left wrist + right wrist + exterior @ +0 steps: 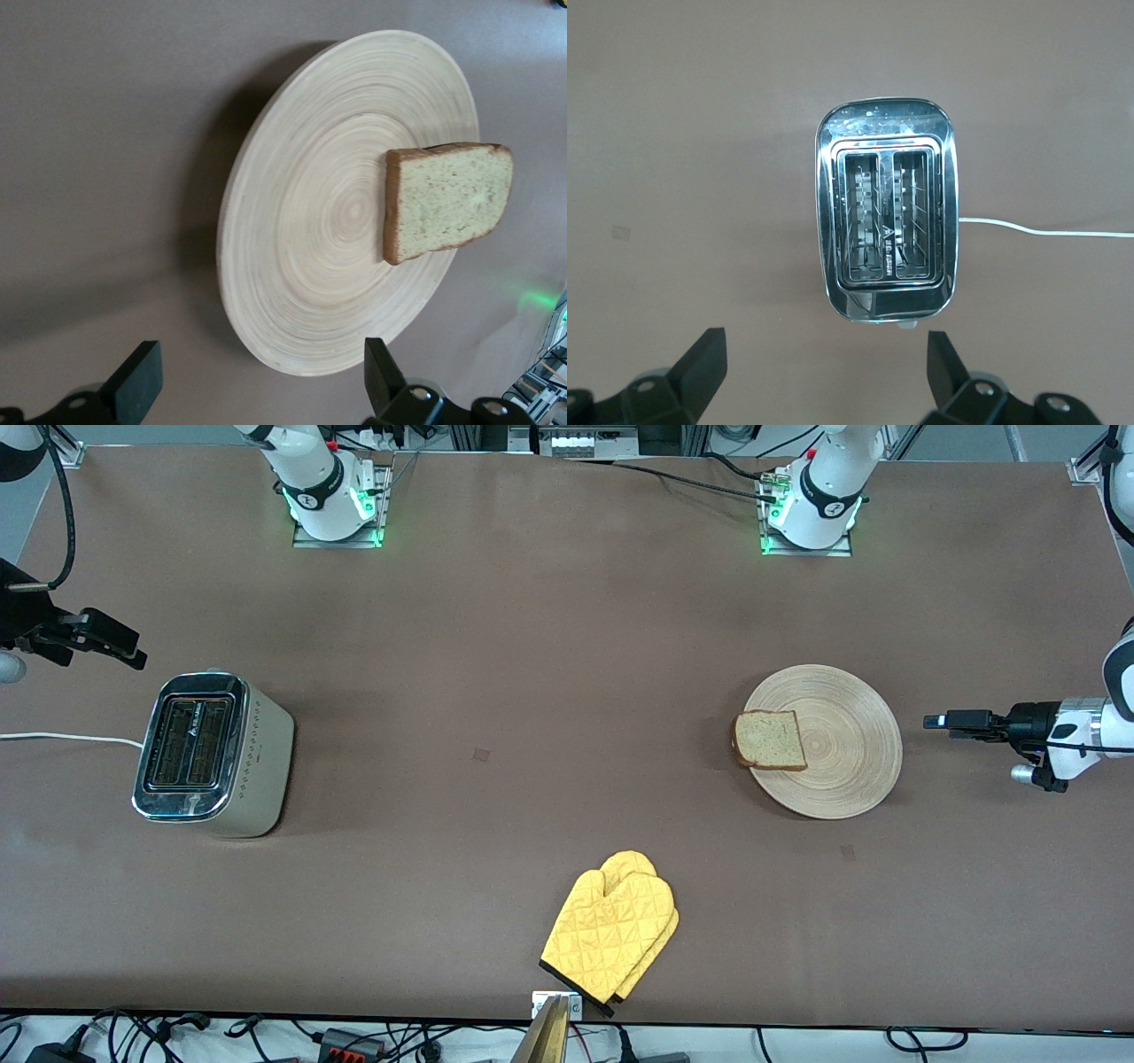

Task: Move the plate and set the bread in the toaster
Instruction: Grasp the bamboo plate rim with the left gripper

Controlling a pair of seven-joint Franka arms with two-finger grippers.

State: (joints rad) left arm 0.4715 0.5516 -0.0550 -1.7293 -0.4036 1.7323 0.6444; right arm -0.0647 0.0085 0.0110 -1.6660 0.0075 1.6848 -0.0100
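My left gripper grabs the plate by its rim (pixel 895 732) opposite the bread next, to move the bread toward the toaster (pixel 213 753).
The light-wood plate (pixel 855 717) lies on the table toward the left arm's end, with the bread slice (pixel 769 740) on its rim on the side toward the toaster. The left wrist view also shows the plate (pixel 310 230) and the bread (pixel 447 199). My left gripper (pixel 935 721) is open and empty, just off the plate's rim; it also shows in its own wrist view (pixel 261 376). The toaster (pixel 213 753) stands toward the right arm's end, slots empty (pixel 884 221). My right gripper (pixel 133 657) hovers open and empty beside the toaster; it also shows in its own wrist view (pixel 826 363).
Two yellow quilted oven mitts lie near the table's front edge, at the middle. The toaster's white cord (pixel 62 737) runs off toward the right arm's end of the table and also shows in the right wrist view (pixel 1045 230).
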